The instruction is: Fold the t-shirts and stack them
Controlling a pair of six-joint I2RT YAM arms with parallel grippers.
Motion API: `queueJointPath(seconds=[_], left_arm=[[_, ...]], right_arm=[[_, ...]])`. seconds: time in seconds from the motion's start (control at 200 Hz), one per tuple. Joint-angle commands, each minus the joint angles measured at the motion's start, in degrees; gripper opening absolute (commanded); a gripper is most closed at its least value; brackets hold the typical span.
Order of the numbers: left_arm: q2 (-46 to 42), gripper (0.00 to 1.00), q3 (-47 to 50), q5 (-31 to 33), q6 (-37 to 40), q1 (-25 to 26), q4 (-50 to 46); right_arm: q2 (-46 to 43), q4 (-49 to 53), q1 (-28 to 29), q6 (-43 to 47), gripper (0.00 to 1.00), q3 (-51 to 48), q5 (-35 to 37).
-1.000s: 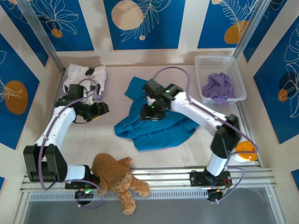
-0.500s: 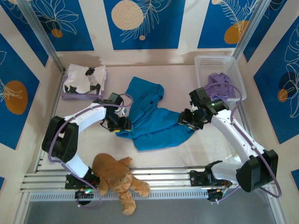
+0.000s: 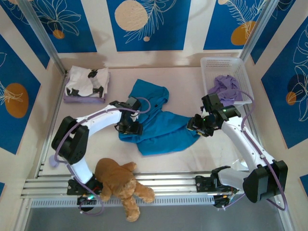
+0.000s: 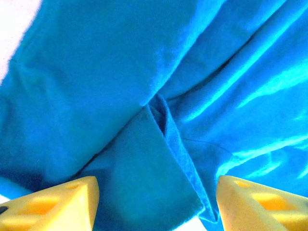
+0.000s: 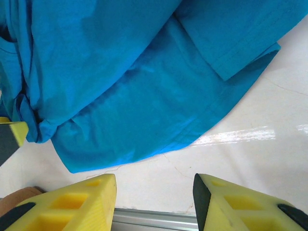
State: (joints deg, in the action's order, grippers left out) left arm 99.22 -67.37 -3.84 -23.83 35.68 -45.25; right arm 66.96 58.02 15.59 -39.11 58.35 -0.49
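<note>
My left gripper should next grab the crumpled teal-blue t-shirt by its folded corner [image 3: 131,136] [image 4: 161,196] to spread it flat for folding.
A large teal-blue t-shirt [image 3: 161,122] lies crumpled in the middle of the table. My left gripper [image 3: 134,126] sits at its left edge, open. In the left wrist view its yellow fingers [image 4: 57,202] stand wide apart with a folded corner of the teal cloth [image 4: 144,168] lying between them. My right gripper [image 3: 195,124] is at the shirt's right edge, open over bare table, with the teal hem [image 5: 144,139] just ahead of it. A folded white t-shirt with black blotches [image 3: 87,82] rests on a lavender one [image 3: 79,99] at the back left.
A white basket [image 3: 243,82] at the back right holds crumpled lavender t-shirts [image 3: 225,87]. A brown teddy bear [image 3: 120,185] lies on the metal rail at the near edge, left of centre. An orange disc [image 3: 253,155] sits by the right arm's base.
The left arm swung from beside the folded stack over to the teal shirt's left edge. The right arm left the shirt's middle and now sits at its right edge.
</note>
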Motion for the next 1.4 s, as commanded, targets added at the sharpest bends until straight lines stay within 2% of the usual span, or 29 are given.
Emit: queueJointPath(seconds=[0.0, 0.16, 0.205, 0.34, 0.43, 0.48, 0.88, 1.12, 1.22, 1.336, 1.396], left_arm=[[2.21, 0.60, -2.32, 3.11, 0.28, 1.42, -3.43], [3.28, 0.43, -3.71, 6.65, 0.54, 1.76, -5.54], [2.94, 0.41, -3.75, 7.03, 0.72, 1.73, -5.63], [2.02, 0.42, -4.00, 7.00, 0.73, 1.64, -5.77], [1.43, 0.51, -3.82, 6.91, 0.41, 1.61, -5.54], [1.12, 0.52, -3.75, 7.13, 0.29, 1.59, -5.63], [-2.69, 0.50, -1.62, 6.39, -1.73, 1.26, -3.62], [-1.02, 0.47, -0.85, 4.25, -1.14, 0.91, -3.29], [-0.79, 0.32, -0.43, 4.56, -1.22, 0.95, -3.13], [-1.08, 0.07, -1.47, 7.00, -0.57, 0.68, -4.16], [-1.56, 0.00, -2.29, 7.35, 0.18, 0.06, -4.70]], right_arm=[[-0.86, 0.75, -0.69, 0.95, 0.48, -0.69, -1.84], [-1.30, 1.22, -1.57, 1.41, 0.48, -0.56, -2.14], [-1.30, 1.22, -1.70, 1.50, 0.48, -0.60, -2.20], [-0.98, 0.96, -1.97, 1.65, 0.48, -0.69, -2.58], [-0.87, 0.70, -1.98, 1.67, 0.48, -0.94, -2.76], [-0.86, 0.60, -2.05, 1.63, 0.48, -1.17, -2.86], [-0.82, 0.52, -2.02, 1.63, 0.48, -1.13, -3.10], [-0.77, 0.91, -2.08, 1.93, 0.48, -0.78, -2.90], [-0.78, 0.46, -2.24, 1.93, 0.48, -1.50, -2.76], [0.04, -0.38, -2.29, 2.15, 0.48, -2.46, -1.90], [1.19, -0.80, -2.16, 2.58, 0.48, -3.01, -0.49]])
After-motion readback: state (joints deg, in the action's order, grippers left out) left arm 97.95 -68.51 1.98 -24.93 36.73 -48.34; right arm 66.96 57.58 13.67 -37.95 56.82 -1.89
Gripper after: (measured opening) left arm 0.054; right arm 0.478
